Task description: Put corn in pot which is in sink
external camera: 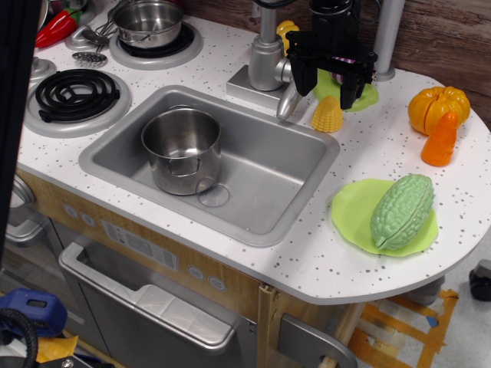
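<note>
The yellow corn needs to go in the pot (pixel 182 148) in the sink, so my gripper should pick up the corn by its tapered end (pixel 328 104) next.
The yellow corn (pixel 327 115) stands on the white speckled counter just past the sink's far right corner. The shiny steel pot (pixel 182 148) stands upright and empty in the left part of the grey sink (pixel 276 172). My black gripper (pixel 331 83) hangs just above the corn, a little behind it. Its two fingers are spread apart and hold nothing.
A steel faucet (pixel 268 65) stands behind the sink, left of the gripper. A light green plate (pixel 368 96) lies under the gripper. An orange pumpkin (pixel 437 107) and carrot (pixel 441 142) sit right. A green gourd (pixel 403 211) lies on a green plate. A shallow pan (pixel 149 23) sits on the stove.
</note>
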You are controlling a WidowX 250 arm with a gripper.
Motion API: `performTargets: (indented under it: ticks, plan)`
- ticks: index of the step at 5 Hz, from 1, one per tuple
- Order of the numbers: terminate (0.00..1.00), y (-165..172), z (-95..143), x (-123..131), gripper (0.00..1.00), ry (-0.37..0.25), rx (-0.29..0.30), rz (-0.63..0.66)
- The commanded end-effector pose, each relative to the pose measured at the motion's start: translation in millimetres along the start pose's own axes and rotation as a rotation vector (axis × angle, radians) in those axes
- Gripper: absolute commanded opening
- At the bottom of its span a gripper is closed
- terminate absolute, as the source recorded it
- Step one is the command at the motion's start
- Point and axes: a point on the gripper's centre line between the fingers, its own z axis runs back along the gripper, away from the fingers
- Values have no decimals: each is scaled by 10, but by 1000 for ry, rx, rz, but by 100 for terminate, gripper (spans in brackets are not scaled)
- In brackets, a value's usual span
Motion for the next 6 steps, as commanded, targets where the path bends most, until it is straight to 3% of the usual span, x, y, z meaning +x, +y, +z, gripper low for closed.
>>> performTargets:
  ticks: [1,6]
  plan:
    - [0,0,0,0,100,0,0,0]
    - [0,36,-171,183,100,-65,6,-49]
